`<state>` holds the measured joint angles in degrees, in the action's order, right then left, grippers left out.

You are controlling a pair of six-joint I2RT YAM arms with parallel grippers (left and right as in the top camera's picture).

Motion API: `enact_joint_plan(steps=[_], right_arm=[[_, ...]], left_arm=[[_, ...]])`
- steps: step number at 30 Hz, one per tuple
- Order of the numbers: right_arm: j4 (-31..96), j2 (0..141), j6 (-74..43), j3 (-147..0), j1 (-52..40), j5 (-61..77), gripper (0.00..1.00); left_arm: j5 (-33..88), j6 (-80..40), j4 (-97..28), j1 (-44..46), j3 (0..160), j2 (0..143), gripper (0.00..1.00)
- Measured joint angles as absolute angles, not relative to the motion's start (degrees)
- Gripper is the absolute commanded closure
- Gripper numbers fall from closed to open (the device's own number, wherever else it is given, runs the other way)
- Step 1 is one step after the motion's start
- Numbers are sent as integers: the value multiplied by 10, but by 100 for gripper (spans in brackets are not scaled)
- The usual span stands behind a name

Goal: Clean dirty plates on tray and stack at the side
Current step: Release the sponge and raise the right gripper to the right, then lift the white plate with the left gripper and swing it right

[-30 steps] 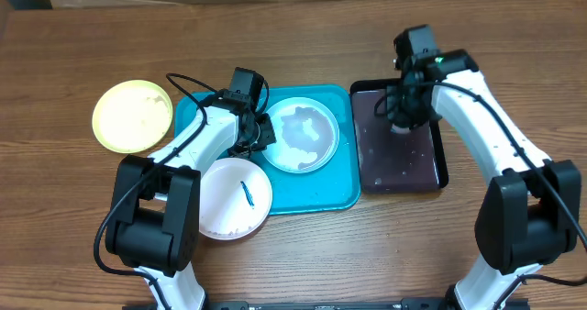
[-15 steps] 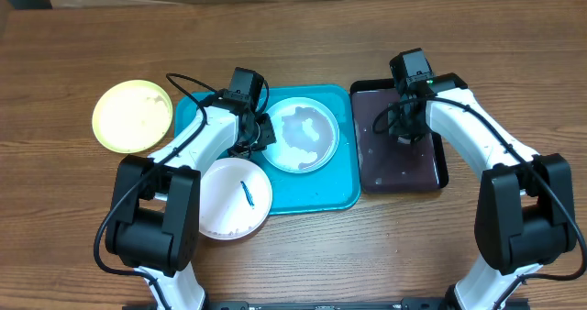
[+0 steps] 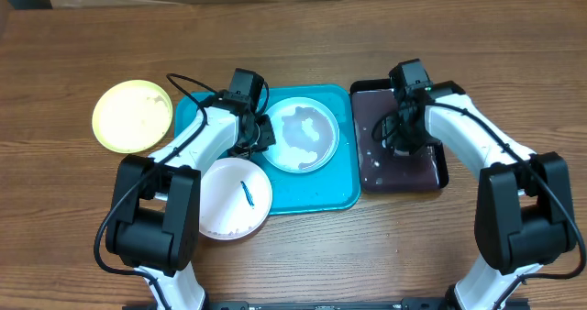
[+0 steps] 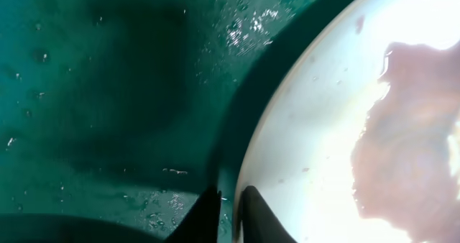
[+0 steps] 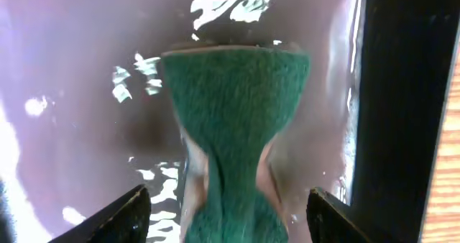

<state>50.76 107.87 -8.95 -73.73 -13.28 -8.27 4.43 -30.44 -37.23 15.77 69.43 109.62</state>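
Note:
I should grab the light blue plate's rim (image 3: 265,139) (image 4: 238,198) away from the black tray with my left gripper next. This leaves the plate's opposite rim free for draining and stacking.
On the turquoise tray (image 3: 341,189) a light blue plate (image 3: 303,134) carries a pale wet film. My left gripper (image 3: 260,138) is at its left rim; in the left wrist view the left gripper (image 4: 228,196) stands nearly closed astride the plate (image 4: 323,149) edge, one finger over the tray (image 4: 108,92). A white plate (image 3: 234,198) with a teal smear overlaps the tray's front left corner. The yellow-green plate (image 3: 132,116) lies on the wood at the left. My right gripper (image 3: 396,140) hangs open over the black tray, its fingers wide of the green sponge (image 5: 230,128).
The black tray (image 3: 408,174) is wet, with bright puddles (image 5: 223,2) and a raised dark rim (image 5: 402,92) to the right of the sponge. Cardboard lies along the table's far edge. Bare wood runs around both trays.
My right gripper has opened and let go of the sponge, which now rests on the black tray still pinched in shape. The right arm has shifted slightly left. The left arm has stayed put.

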Motion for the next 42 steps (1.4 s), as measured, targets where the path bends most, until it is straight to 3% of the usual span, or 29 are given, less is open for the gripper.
enact_joint_plan(steps=[8, 12, 14, 22, 26, 35, 42], right_arm=[[559, 1079, -98, -880, -78, -48, 6], [558, 1079, -111, -897, -18, -44, 5], [564, 1079, -119, -897, 11, -42, 0], [583, 1079, -141, -897, 90, -42, 0], [583, 1079, -144, -897, 93, -38, 0], [583, 1079, -148, -897, 93, -34, 0], [583, 1079, -148, -897, 93, -34, 0]], left_arm=[[44, -300, -372, 158, 692, 1096, 75], [44, -299, -369, 158, 691, 1096, 74], [44, -299, -361, 158, 686, 1096, 75], [44, -299, -347, 158, 682, 1096, 75], [45, -302, -342, 158, 680, 1096, 96], [49, -278, -373, 158, 699, 1093, 96], [43, -240, -439, 158, 805, 1094, 96]])
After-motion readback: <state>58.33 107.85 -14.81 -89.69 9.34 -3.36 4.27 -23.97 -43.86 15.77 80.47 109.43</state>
